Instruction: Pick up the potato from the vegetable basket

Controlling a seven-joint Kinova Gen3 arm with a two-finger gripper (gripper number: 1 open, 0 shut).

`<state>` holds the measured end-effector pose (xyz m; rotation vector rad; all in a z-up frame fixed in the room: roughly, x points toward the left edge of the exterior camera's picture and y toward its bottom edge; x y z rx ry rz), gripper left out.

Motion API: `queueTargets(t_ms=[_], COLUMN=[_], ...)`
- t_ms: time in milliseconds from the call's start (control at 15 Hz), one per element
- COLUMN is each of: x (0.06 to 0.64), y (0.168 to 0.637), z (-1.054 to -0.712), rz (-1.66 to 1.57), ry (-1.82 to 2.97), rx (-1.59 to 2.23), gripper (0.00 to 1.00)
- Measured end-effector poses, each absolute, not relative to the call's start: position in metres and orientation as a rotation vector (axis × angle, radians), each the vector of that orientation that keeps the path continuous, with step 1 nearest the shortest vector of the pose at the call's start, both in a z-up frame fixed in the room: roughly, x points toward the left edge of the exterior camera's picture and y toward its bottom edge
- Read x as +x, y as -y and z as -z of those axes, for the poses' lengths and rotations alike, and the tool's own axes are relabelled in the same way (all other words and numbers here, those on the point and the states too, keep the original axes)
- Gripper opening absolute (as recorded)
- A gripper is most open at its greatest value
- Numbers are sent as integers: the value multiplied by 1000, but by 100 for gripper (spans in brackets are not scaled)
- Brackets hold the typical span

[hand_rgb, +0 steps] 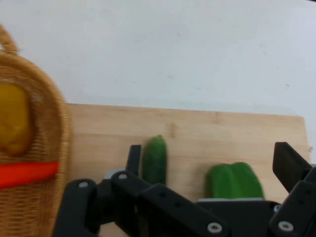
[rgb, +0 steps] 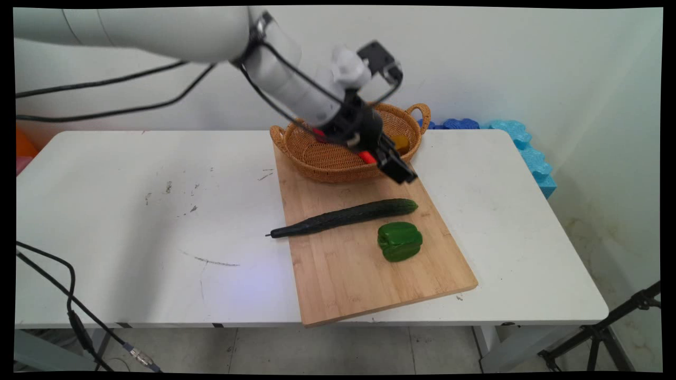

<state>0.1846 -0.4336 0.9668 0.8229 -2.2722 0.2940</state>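
My gripper next needs to grab the yellow-brown potato-like piece by its long rounded sides, so it can lift the piece out of the wicker basket [rgb: 327, 155].
My black gripper [rgb: 403, 174] hangs open over the far end of a wooden cutting board [rgb: 338, 274], just in front of a wicker basket [rgb: 327, 155]. Nothing sits between its fingers. Below it on the board lie a long dark green cucumber [rgb: 343, 216] and a green bell pepper [rgb: 400, 241]. In the hand view the gripper [hand_rgb: 212, 163] frames the cucumber's end [hand_rgb: 155, 160] and the pepper [hand_rgb: 234, 180], both farther off. The basket [hand_rgb: 47, 197] at the left holds a yellow piece [hand_rgb: 12, 126] and a red-orange one [hand_rgb: 27, 174].
The basket's rim rests on the board's far edge. Blue foam blocks [rgb: 520, 145] line the wall behind the table's right corner. Black cables [rgb: 68, 301] hang past the table's near left edge. A tripod leg [rgb: 607, 327] stands on the floor at the right.
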Motion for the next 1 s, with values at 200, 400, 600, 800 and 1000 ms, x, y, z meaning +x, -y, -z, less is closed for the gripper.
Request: queueTargets(t_ms=[200,400,600,800,1000], x=[203,215,229,238,239], y=[457,477,507,537,565], z=[-991,-1001,-1007,-1002,-989], rz=[-330,-357,-396,-424,-433], ry=[2259,2250,2249,2255,2269], rx=[883,935,1010,1081,1133], gripper=[100,100,100,100,100])
